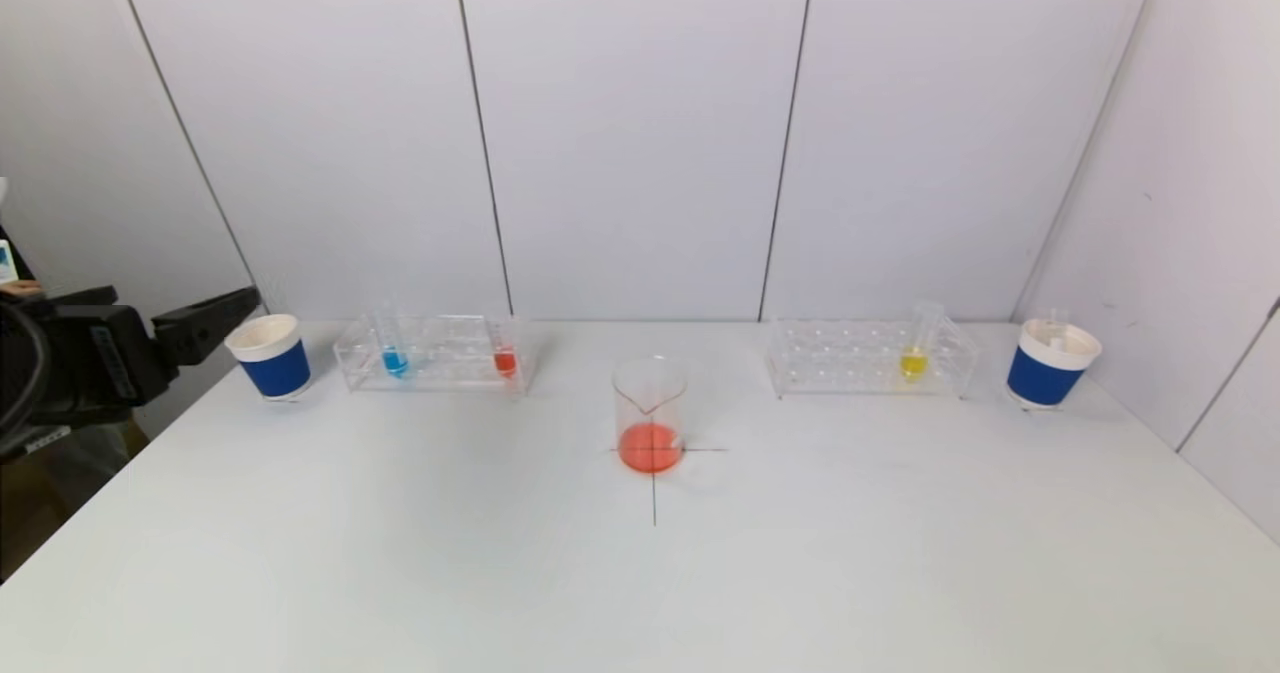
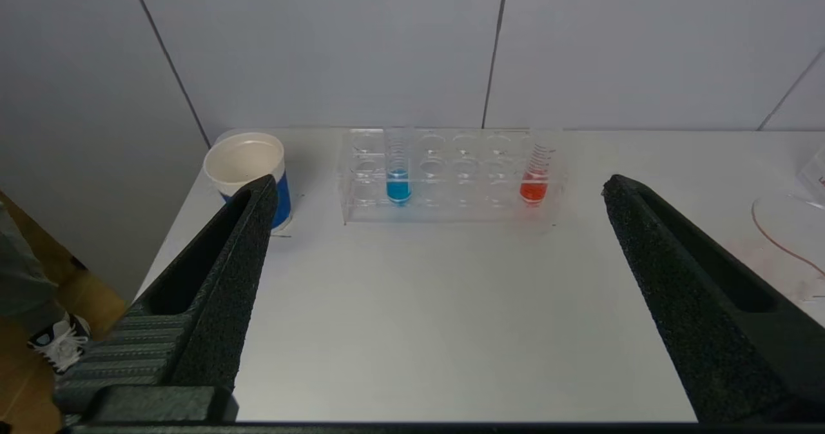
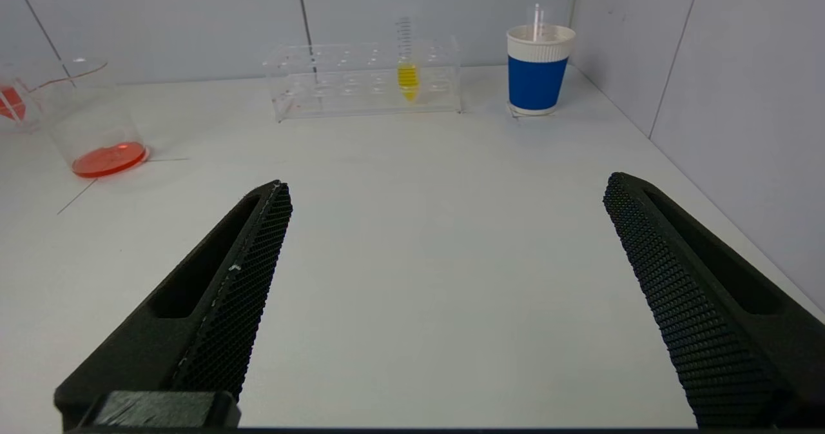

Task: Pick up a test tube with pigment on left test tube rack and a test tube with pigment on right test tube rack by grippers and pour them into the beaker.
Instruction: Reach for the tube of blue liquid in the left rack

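Observation:
My left gripper will grab the blue tube by its upper end above the rack (image 1: 384,312) (image 2: 396,138), because the rack's plates close around the tube's lower half.
The clear left rack (image 1: 450,341) holds a blue-pigment tube (image 1: 393,355) and a red-pigment tube (image 1: 505,358). The clear right rack (image 1: 850,358) holds a yellow-pigment tube (image 1: 913,358). The glass beaker (image 1: 650,413) stands at the table's middle with orange-red liquid in its bottom. My left gripper (image 1: 245,305) hovers off the table's left edge, open and empty; in the left wrist view (image 2: 438,182) it faces the left rack (image 2: 451,205) from well back. My right gripper (image 3: 445,189) is open and empty, low over the table, far short of the right rack (image 3: 348,86) and its yellow tube (image 3: 407,76). It is outside the head view.
A blue-and-white paper cup (image 1: 270,356) stands left of the left rack, well beyond my left gripper's fingertips. Another cup (image 1: 1050,363), with an empty tube in it, stands right of the right rack. Walls close the back and right sides. A cross mark lies under the beaker.

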Action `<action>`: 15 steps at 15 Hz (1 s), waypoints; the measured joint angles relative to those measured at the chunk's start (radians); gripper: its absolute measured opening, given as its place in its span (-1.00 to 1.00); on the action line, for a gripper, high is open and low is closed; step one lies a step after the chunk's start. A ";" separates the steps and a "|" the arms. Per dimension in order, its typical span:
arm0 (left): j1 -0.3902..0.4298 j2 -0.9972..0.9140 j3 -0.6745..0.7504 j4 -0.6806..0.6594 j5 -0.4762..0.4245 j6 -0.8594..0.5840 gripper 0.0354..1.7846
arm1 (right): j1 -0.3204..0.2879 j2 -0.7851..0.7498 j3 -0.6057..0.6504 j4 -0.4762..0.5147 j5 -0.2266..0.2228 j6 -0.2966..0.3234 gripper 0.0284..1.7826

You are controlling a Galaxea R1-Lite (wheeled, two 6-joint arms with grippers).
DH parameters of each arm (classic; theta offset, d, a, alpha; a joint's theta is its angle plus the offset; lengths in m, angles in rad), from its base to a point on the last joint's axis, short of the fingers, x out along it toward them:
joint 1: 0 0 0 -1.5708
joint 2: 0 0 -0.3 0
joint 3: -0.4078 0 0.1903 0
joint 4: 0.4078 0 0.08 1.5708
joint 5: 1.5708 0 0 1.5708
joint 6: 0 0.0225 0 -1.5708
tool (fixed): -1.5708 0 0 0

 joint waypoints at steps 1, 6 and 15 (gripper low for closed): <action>0.000 0.025 0.007 -0.026 0.000 0.000 0.98 | 0.000 0.000 0.000 0.000 0.000 0.000 0.98; 0.010 0.169 0.028 -0.177 0.002 0.001 0.98 | 0.000 0.000 0.000 0.000 0.001 0.000 0.98; 0.042 0.466 0.022 -0.520 -0.008 0.011 0.98 | 0.000 0.000 0.000 0.000 0.000 0.000 0.98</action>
